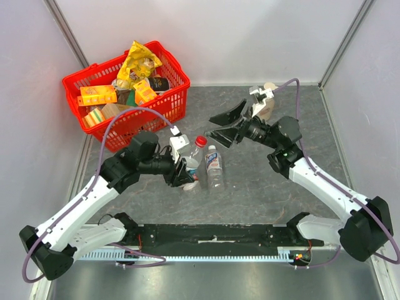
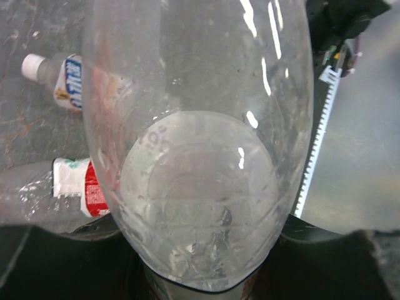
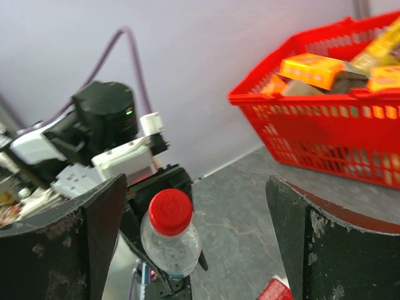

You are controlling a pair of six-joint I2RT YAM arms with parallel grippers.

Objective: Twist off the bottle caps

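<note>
The red cap needs to be unscrewed, so the right gripper should next grab it end-on by its sides. The left gripper is holding the bottle's body (image 2: 200,156).
My left gripper (image 1: 185,172) is shut on a clear bottle (image 1: 194,161) and holds it tilted, its red cap (image 1: 200,141) pointing toward the right gripper. In the left wrist view this bottle's body (image 2: 200,156) fills the frame between the dark fingers (image 2: 56,262). My right gripper (image 1: 220,125) is open, a little beyond the cap. In the right wrist view the red cap (image 3: 170,211) sits between its spread fingers (image 3: 69,244), apart from both. A second bottle (image 1: 215,169) with a white cap (image 1: 212,149) lies on the table. A third bottle (image 2: 44,200) lies beside it.
A red basket (image 1: 172,106) full of snack packs stands at the back left and also shows in the right wrist view (image 3: 325,125). A beige pump soap bottle (image 1: 265,101) stands behind the right gripper. White walls close in three sides. A black rail (image 1: 212,235) runs along the near edge.
</note>
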